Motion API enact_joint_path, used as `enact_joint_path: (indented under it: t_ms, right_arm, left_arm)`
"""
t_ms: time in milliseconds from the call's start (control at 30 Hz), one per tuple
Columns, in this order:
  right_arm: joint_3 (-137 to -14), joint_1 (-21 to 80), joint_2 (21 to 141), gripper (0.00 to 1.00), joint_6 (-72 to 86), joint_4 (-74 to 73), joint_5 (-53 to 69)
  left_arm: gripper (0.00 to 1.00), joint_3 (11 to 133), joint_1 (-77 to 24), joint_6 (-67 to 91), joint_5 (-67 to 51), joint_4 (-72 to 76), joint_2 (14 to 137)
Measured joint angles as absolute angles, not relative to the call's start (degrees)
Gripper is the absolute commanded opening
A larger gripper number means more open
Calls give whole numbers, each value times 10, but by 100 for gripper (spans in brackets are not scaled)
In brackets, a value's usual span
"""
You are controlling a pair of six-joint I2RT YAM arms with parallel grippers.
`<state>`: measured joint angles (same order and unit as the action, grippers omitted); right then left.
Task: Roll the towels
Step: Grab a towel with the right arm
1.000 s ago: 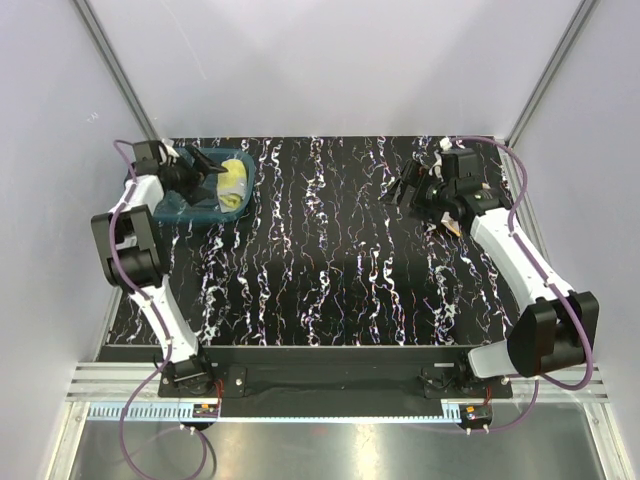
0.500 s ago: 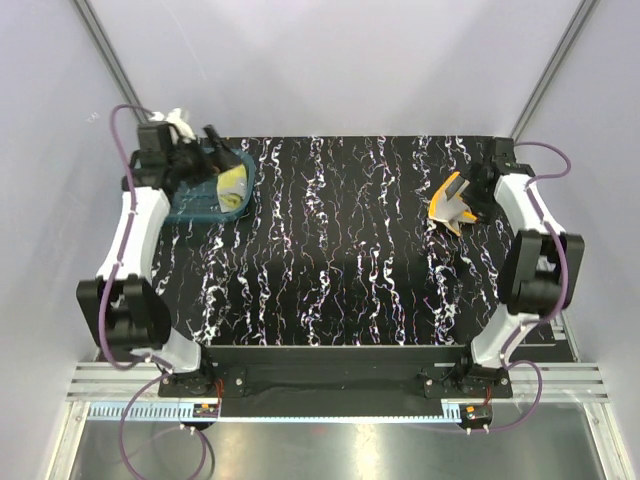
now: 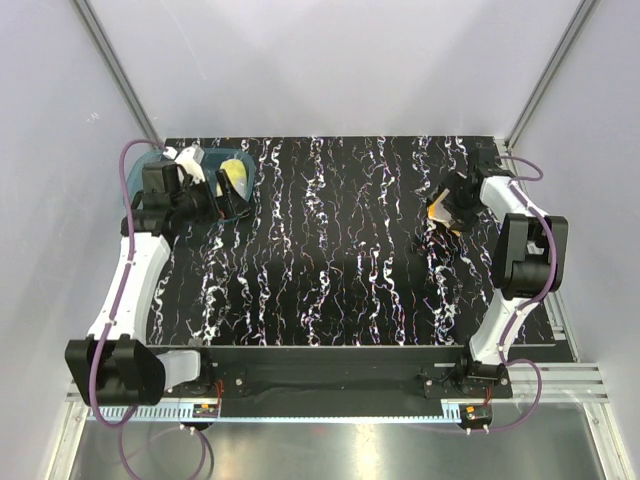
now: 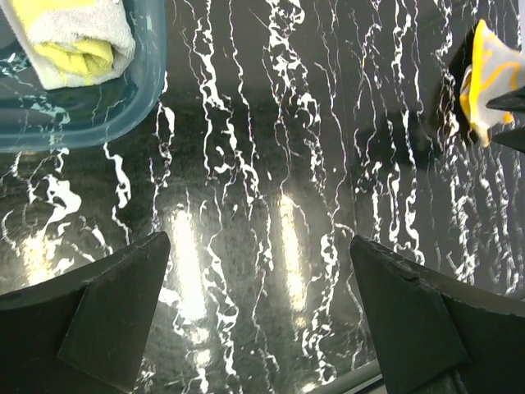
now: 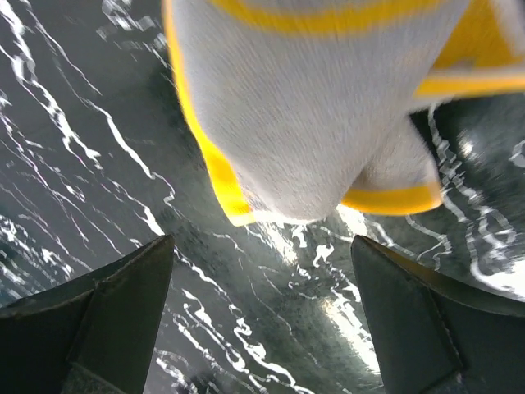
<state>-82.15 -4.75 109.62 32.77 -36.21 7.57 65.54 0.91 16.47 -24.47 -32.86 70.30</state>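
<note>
My right gripper needs to pinch the crumpled orange towel's near corner (image 3: 453, 219) (image 5: 275, 203), so that the rest stays free to unfold and spread out for rolling.
The pale yellow towel (image 4: 74, 41) lies rolled inside the teal basin (image 4: 123, 115); the top view shows this towel (image 3: 236, 176) at the table's far left. My left gripper (image 4: 258, 316) hangs open over bare table just right of the basin, nothing between its fingers (image 4: 115, 312). The orange towel (image 5: 312, 107), grey-beige side up with an orange edge, lies crumpled at the far right (image 3: 438, 212). My right gripper (image 5: 262, 316) is open, low over the table just short of the towel's edge. In the top view the right gripper (image 3: 455, 200) partly covers it.
The black marbled table (image 3: 330, 250) is walled by white panels on three sides. The teal basin (image 3: 243, 172) sits in the far left corner, partly under my left arm. My right arm is folded along the table's right edge (image 3: 525, 250).
The left arm has drawn back from over the basin and its elbow has dropped toward the near edge. The right arm has folded to the right edge, baring the orange towel, and its gripper has moved onto it.
</note>
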Motion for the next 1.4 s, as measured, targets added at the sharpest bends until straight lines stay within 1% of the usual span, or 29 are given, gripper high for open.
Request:
enact_joint_path:
  t_ms: [67, 133, 233, 300, 400, 433, 533, 567, 633, 667, 733, 800, 833, 867, 900, 1033, 1100, 1133, 1167, 1400]
  right_arm:
    - [-799, -47, 1095, 95, 340, -352, 92]
    - [-778, -45, 1095, 92, 355, -337, 109]
    - [-753, -37, 1096, 91, 383, -309, 133]
    - [-745, -30, 1096, 89, 398, -293, 136]
    - [-733, -20, 1095, 79, 422, -262, 129]
    - [-729, -18, 1095, 74, 429, -256, 125]
    - [-725, -18, 1095, 65, 445, -244, 105]
    - [-725, -18, 1095, 60, 448, -240, 97]
    - [-725, -18, 1095, 57, 455, -233, 82]
    - [-725, -18, 1095, 54, 459, -231, 76]
    - [-725, -18, 1095, 50, 463, -229, 62]
    - [-725, -18, 1095, 43, 465, -226, 50]
    - [-725, -18, 1095, 32, 467, -225, 47]
    - [-726, -18, 1095, 32, 468, -226, 41]
    - [-728, -18, 1095, 27, 469, -226, 37]
    - [-732, -18, 1095, 16, 467, -224, 25]
    - [-735, -18, 1095, 9, 467, -223, 24]
    - [-736, -18, 1094, 1, 467, -223, 23]
    - [-737, -18, 1094, 0, 465, -223, 24]
    - [-737, -17, 1076, 0, 459, -229, 11]
  left_arm:
    - [99, 637, 9, 162, -241, -324, 680]
    - [99, 623, 9, 159, -238, -320, 667]
    - [99, 609, 9, 158, -234, -311, 664]
    - [99, 597, 9, 156, -233, -307, 664]
    - [99, 587, 9, 156, -233, -302, 664]
    - [99, 587, 9, 156, -233, -302, 664]
    - [99, 585, 9, 156, -233, -298, 664]
    - [99, 585, 9, 156, -233, -298, 664]
    - [99, 585, 9, 156, -233, -298, 664]
    - [99, 585, 9, 156, -233, -298, 664]
    - [99, 585, 9, 156, -233, -298, 664]
    - [99, 585, 9, 156, -233, -298, 664]
    - [99, 585, 8, 156, -233, -298, 664]
    - [99, 585, 8, 156, -233, -298, 664]
    - [99, 585, 8, 156, -233, -298, 664]
    - [99, 585, 6, 156, -233, -299, 664]
    - [99, 585, 5, 156, -233, -298, 664]
    - [99, 585, 4, 156, -233, -298, 664]
    - [99, 585, 4, 156, -233, -299, 664]
    - [99, 585, 4, 156, -233, -298, 664]
